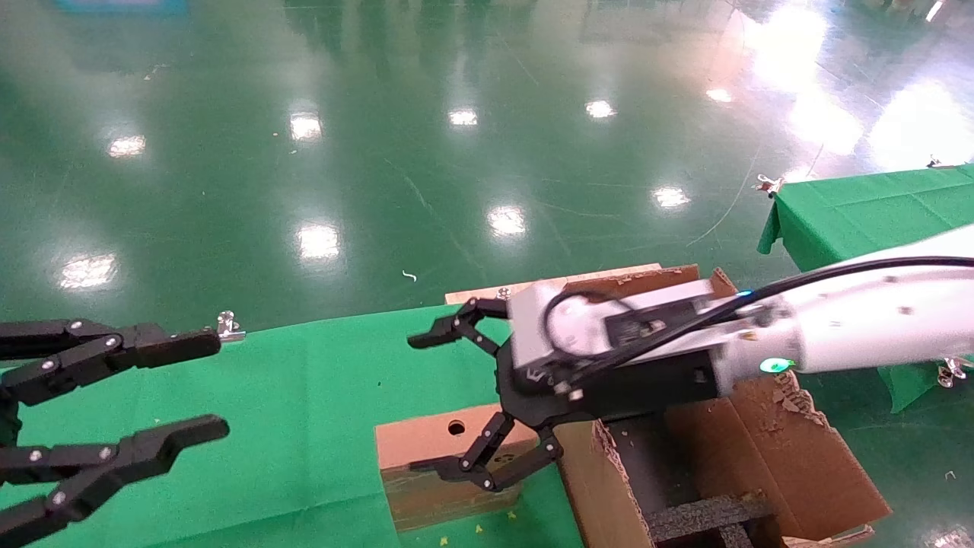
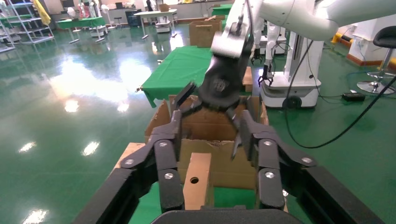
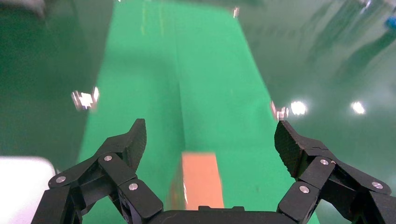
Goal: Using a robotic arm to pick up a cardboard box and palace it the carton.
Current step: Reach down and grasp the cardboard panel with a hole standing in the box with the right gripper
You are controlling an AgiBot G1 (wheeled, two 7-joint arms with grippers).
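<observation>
My right gripper is to grab the cardboard box next, across its narrow top with the round hole (image 1: 429, 437) (image 3: 201, 179), and then place it in the carton.
The small cardboard box (image 1: 430, 445), brown with a round hole in its top, stands on the green cloth just left of the carton (image 1: 768, 457). The carton is large, with torn flaps and black foam inside. My right gripper (image 1: 421, 404), on the white arm, is open and empty. It hovers over the box, with one finger on the far side and one on the near side. In the right wrist view the box (image 3: 201, 179) lies below the open gripper (image 3: 212, 139). My left gripper (image 1: 219, 384) is open and idle at the left. Its wrist view shows the box (image 2: 196, 179) and the carton (image 2: 210, 126).
The green cloth-covered table (image 1: 304, 411) carries the box and the carton. A metal clip (image 1: 228, 327) sits on its far edge. A flat board (image 1: 548, 284) lies behind the carton. A second green-covered table (image 1: 860, 213) stands at the right. Glossy green floor lies beyond.
</observation>
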